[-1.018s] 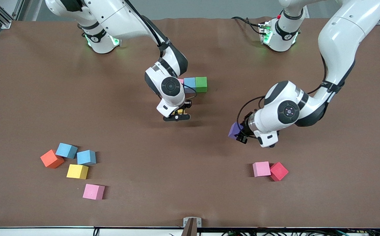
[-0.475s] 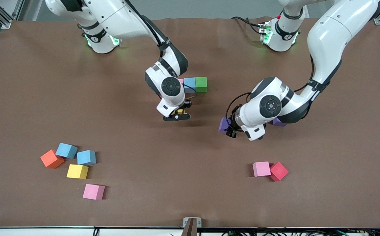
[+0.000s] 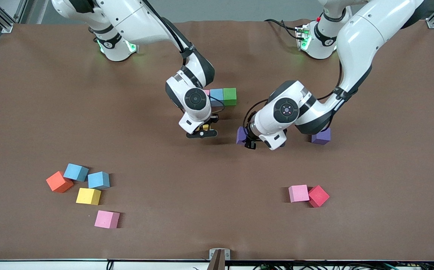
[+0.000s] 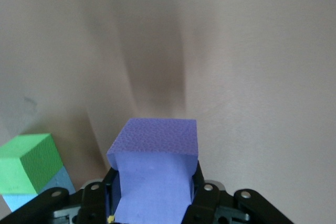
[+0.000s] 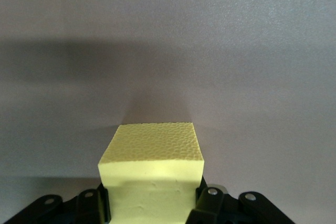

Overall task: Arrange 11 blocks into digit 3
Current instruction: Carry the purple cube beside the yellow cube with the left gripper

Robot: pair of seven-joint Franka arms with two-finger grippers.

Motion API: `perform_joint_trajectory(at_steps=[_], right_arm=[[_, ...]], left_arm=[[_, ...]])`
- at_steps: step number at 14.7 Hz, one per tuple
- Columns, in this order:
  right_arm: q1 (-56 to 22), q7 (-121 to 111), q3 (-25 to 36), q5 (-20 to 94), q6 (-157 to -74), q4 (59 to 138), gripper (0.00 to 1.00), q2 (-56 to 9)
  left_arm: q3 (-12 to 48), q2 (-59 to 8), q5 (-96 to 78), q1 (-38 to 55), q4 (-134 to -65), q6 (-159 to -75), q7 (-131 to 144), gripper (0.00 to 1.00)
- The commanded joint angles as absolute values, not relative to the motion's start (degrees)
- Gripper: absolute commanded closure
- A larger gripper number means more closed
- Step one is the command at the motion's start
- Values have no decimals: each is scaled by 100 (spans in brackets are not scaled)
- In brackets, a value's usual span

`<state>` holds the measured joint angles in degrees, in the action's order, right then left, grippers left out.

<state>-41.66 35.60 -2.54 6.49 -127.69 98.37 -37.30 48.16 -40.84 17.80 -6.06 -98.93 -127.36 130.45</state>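
Observation:
The yellow block's lower edge touches the tabletop: right gripper should open.
A short row of blocks lies mid-table: a pink one (image 3: 206,92) mostly hidden by the right arm, a light blue one (image 3: 217,95) and a green one (image 3: 229,96). My right gripper (image 3: 203,132) is over the bare mat by that row, shut on a yellow block (image 5: 152,166). My left gripper (image 3: 247,141) is over the mat beside it, shut on a purple block (image 3: 241,135). In the left wrist view this purple block (image 4: 155,177) fills the jaws, with the green block (image 4: 26,163) off to one side.
A second purple block (image 3: 321,136) lies under the left arm. A pink (image 3: 298,193) and a red block (image 3: 318,195) touch near the front. At the right arm's end lie an orange cube (image 3: 59,182), two blue blocks (image 3: 76,172) (image 3: 98,180), a yellow (image 3: 88,196) and a pink (image 3: 107,219).
My left gripper has carried the purple block toward the middle of the table and the row. This uncovered the second purple block. The right arm has not moved.

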Motion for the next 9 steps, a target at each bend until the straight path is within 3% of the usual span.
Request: perform_joint_trajectory(at_steps=[1, 3, 4, 5, 6, 9], right_arm=[[-4228, 3586, -211, 694, -12726, 10134, 86, -3665], [-4219, 3586, -211, 694, -12727, 10134, 85, -3665], [-4210, 3647, -211, 703, -12718, 10125, 69, -3665], [-4193, 3674, -211, 712, -12700, 10125, 23, -3665], [-4184, 3700, -211, 712, -12700, 10108, 0, -3665], [-4192, 3928, -211, 712, -12700, 10081, 0, -3656]], left_arm=[[4790, -4043, 2029, -475, -10037, -12841, 13848, 87], [4790, -4087, 2397, -361, -10089, -12841, 14438, 86], [4781, -4096, 2478, -334, -10125, -12841, 14597, 86], [4781, -4122, 2487, -282, -10125, -12850, 14720, 86], [4781, -4139, 2496, -229, -10125, -12850, 14791, 85], [4772, -4157, 2496, -141, -10125, -12850, 14889, 85]])
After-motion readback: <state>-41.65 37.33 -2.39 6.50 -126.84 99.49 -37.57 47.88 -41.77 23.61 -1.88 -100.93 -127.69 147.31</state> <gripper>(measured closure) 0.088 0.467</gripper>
